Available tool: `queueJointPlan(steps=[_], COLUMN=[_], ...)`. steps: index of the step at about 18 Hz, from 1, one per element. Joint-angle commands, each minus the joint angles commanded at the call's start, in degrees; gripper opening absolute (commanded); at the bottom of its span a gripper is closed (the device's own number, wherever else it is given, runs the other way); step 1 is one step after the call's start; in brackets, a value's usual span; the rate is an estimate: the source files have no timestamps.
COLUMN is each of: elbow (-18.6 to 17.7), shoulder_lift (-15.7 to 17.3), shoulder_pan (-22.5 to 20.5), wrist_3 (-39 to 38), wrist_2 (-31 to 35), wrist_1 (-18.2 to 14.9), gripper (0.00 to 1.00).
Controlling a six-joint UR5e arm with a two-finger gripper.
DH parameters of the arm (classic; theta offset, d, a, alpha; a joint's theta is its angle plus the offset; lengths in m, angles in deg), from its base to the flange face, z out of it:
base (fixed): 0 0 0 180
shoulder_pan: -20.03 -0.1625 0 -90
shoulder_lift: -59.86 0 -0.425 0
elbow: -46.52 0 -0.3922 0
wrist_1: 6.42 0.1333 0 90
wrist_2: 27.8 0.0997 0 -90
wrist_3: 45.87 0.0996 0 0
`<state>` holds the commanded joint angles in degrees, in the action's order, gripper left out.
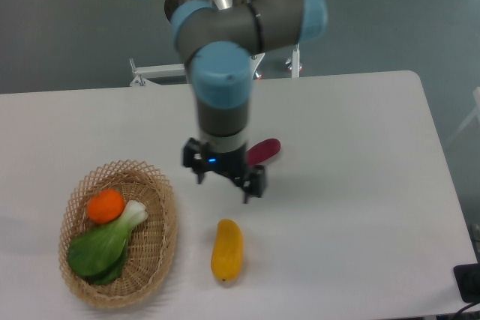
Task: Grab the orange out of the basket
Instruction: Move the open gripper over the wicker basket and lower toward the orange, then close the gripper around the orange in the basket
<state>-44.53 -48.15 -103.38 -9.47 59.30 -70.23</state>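
Observation:
My gripper is going to grab the orange point(106, 205) by its round sides next, to lift it out of the woven wicker basket point(165, 234).
The orange point(106, 205) is a small round bright fruit lying in the upper left part of the woven wicker basket point(165, 234), touching a leafy green vegetable point(105, 243) that fills the basket's lower half. My gripper point(223, 189) hangs open above the table, to the right of the basket and apart from it, with nothing between its fingers. It points downward, and the orange lies well to its left.
A yellow-orange elongated fruit point(226, 249) lies on the table below the gripper. A dark red oblong vegetable point(264, 151) lies just behind the gripper, partly hidden by the arm. The table's right edge runs along the far right.

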Motion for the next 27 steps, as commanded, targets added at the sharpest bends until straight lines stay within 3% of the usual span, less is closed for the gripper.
queueJointPlan(steps=[5, 12, 19, 21, 27], elbow=[-0.17, -0.88, -0.53, -0.09, -0.26], shoulder_lift=[-3.07, -6.5, -8.96, -9.41, -9.93], shoulder_pan=[7.91, 12.57, 13.9, 13.99, 14.08], wrist_3=[-3.44, -3.17, -3.96, -5.37, -5.46], wrist_2=[0.18, 1.05, 1.49, 1.49, 1.49], wrist_1=[2.03, 1.85, 2.03, 2.11, 2.55], gripper=[1.0, 1.0, 1.0, 0.91, 0.91])
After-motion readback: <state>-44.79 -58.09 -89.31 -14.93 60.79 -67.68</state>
